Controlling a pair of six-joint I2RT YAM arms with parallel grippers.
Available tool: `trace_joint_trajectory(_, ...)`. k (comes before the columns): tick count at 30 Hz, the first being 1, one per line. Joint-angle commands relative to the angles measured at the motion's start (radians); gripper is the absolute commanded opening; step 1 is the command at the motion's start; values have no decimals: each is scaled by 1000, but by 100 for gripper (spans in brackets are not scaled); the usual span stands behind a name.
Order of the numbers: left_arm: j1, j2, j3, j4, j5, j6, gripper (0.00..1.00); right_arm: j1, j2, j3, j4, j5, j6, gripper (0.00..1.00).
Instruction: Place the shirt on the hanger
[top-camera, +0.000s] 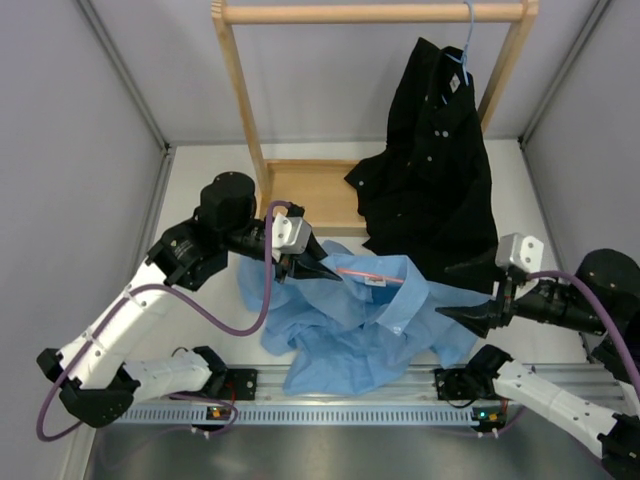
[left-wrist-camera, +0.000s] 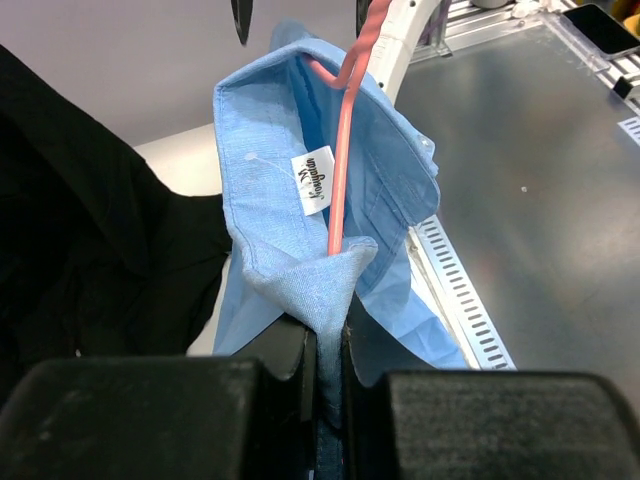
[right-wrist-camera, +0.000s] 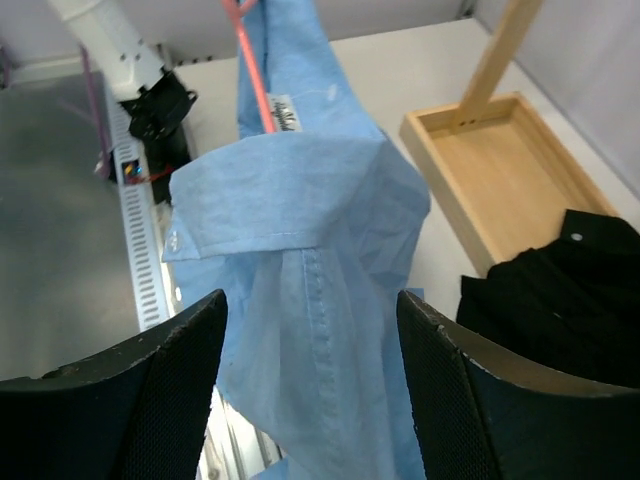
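Observation:
I need to grab the shirt (top-camera: 424, 291) (right-wrist-camera: 308, 222) beside its collar with my right gripper next, opposite my left gripper. That keeps the hanger's hook free to hang.
The light blue shirt (top-camera: 350, 325) lies crumpled near the table's front, its collar lifted. My left gripper (top-camera: 330, 273) is shut on a fold of the collar (left-wrist-camera: 318, 285); the cloth is pinched between the fingers (left-wrist-camera: 285, 345). The pink wire hanger (top-camera: 372, 276) lies inside the collar, its wire (left-wrist-camera: 342, 160) passing the white neck label (left-wrist-camera: 317, 178). My right gripper (top-camera: 442, 290) is open at the shirt's right side. In the right wrist view its fingers (right-wrist-camera: 170, 380) stand wide apart with the shirt's shoulder (right-wrist-camera: 315, 290) hanging between them, and the hanger (right-wrist-camera: 255, 85) shows beyond.
A black shirt (top-camera: 435, 170) hangs from a pale blue hanger (top-camera: 466, 45) on the wooden rack (top-camera: 370, 12), draping onto the table behind the blue shirt. The rack's wooden base tray (top-camera: 310, 195) sits at the back. A metal rail (top-camera: 330, 410) runs along the front edge.

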Motion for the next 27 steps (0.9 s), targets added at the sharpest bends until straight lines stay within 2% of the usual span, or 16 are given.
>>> trace_joint_trajectory(1, 3, -1, 27, 41, 78, 0, 0, 11, 54, 3, -53, -171, -89, 66)
trace_joint_trajectory(5, 3, 34, 91, -11, 96, -6, 0, 11, 84, 3, -23, -168, -104, 63)
trace_joint_trajectory(12, 3, 112, 182, -45, 135, -54, 0, 11, 129, 0, 66, -176, -110, 46)
trace_joint_trajectory(14, 5, 124, 212, -51, 143, -71, 0, 11, 135, 1, 72, -170, -118, 37)
trace_joint_trajectory(15, 11, 132, 220, -49, 143, -77, 0, 11, 137, 1, 73, -168, -127, 15)
trace_joint_trajectory(16, 13, 134, 228, -52, 127, -83, 0, 11, 132, 0, 75, -165, -130, 0)
trace_joint_trajectory(20, 39, 154, 287, -46, -55, -149, 0, 11, 60, -29, 145, -43, -86, 0)
trace_joint_trajectory(21, 51, 164, 301, -46, -142, -183, 2, 11, 43, -39, 167, -17, -78, 0)
trace_joint_trajectory(23, 57, 175, 327, -40, -224, -218, 8, 11, -3, -65, 243, 58, -49, 0)
trace_joint_trajectory(24, 57, 177, 344, -39, -279, -233, 15, 11, -15, -74, 271, 85, -35, 0)
trace_joint_trajectory(25, 57, 172, 346, -29, -304, -243, 29, 11, -26, -82, 297, 109, -25, 0)
trace_joint_trajectory(26, 57, 154, 343, 6, -328, -256, 55, 11, -38, -86, 319, 146, -2, 0)
trace_joint_trajectory(27, 57, 142, 332, 26, -353, -278, 65, 11, -40, -83, 345, 160, 8, 0)
